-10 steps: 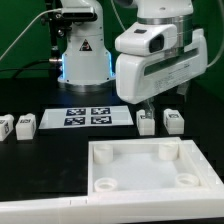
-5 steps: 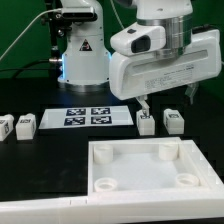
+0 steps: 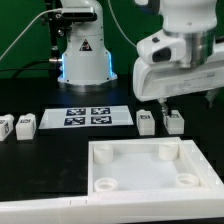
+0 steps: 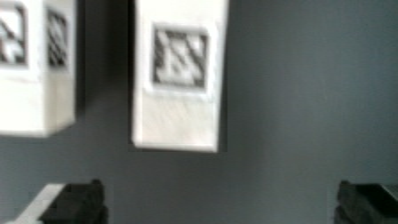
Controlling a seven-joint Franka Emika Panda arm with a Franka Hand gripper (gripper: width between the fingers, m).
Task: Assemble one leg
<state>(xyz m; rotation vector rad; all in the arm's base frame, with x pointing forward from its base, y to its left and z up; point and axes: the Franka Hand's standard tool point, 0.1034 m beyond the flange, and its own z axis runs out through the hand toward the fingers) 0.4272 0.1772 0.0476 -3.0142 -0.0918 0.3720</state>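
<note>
The white leg's near end (image 4: 175, 140) is ahead of the robot's open fingers, so they would miss if they closed now. The gripper needs to lower about 4 cm and move about 4 cm toward the leg's near end before it closes.
Two small white legs with black-and-white tags, one (image 3: 146, 122) and another (image 3: 174, 121), lie side by side on the black table to the right of the marker board (image 3: 88, 116). Two more legs, one (image 3: 5, 126) and another (image 3: 26, 124), lie at the exterior view's far left. My gripper (image 3: 187, 100) hangs open and empty just above and behind the right pair. In the wrist view one leg (image 4: 182, 75) lies ahead of my open gripper (image 4: 222, 205), slightly to one side of the gap, and a second leg (image 4: 32, 65) lies beside it. Both dark fingertips (image 4: 75, 200) show at the frame's edge.
A large white square tray-like piece (image 3: 150, 165) with round corner sockets lies at the front, close to the right pair of legs. The robot base (image 3: 84, 50) stands at the back, behind the marker board.
The hand has shifted to the exterior view's right and turned, so it now sits over the right pair of legs. The legs and the tray-like piece have not moved.
</note>
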